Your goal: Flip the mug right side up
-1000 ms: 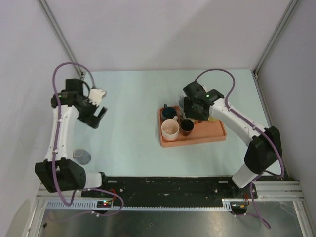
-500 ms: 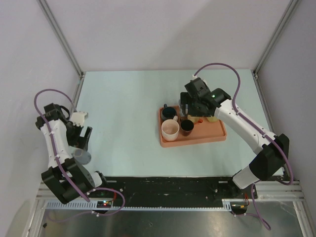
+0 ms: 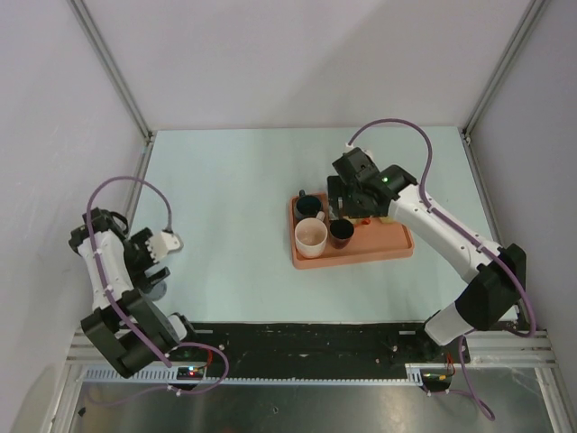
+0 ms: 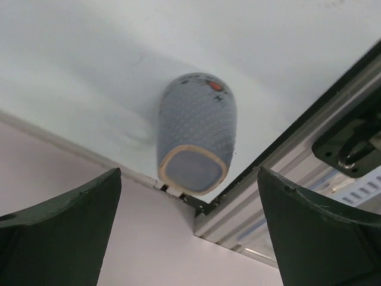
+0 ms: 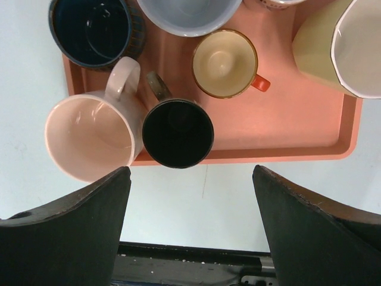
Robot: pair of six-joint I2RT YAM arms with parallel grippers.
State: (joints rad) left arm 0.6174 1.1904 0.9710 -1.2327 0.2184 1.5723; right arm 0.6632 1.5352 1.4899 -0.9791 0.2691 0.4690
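Note:
My left gripper grabs the grey-blue mug's sides near its tan-rimmed base next, which leaves the mug's open end free for my right gripper to upright it.
A grey-blue mug (image 4: 196, 134) stands upside down on the pale table, close to the front left corner, its tan-rimmed base towards the left wrist camera. My left gripper (image 4: 189, 196) is open, with one finger on each side of the view and the mug ahead of them, not touched. In the top view my left gripper (image 3: 149, 263) hangs over that corner and hides most of the mug. My right gripper (image 5: 190, 179) is open and empty above the front edge of an orange tray (image 5: 286, 131), and it also shows in the top view (image 3: 347, 206).
The tray (image 3: 388, 245) holds upright cups: a pink mug (image 5: 89, 143), a black mug (image 5: 177, 132), a dark blue mug (image 5: 92, 30), a small tan cup (image 5: 225, 62) and a yellow jug (image 5: 333, 47). The black front rail (image 4: 286, 149) runs just beside the grey-blue mug.
My left arm has swung back from mid-left of the table to the near left corner, over the grey-blue mug. My right gripper has shifted slightly over the tray.

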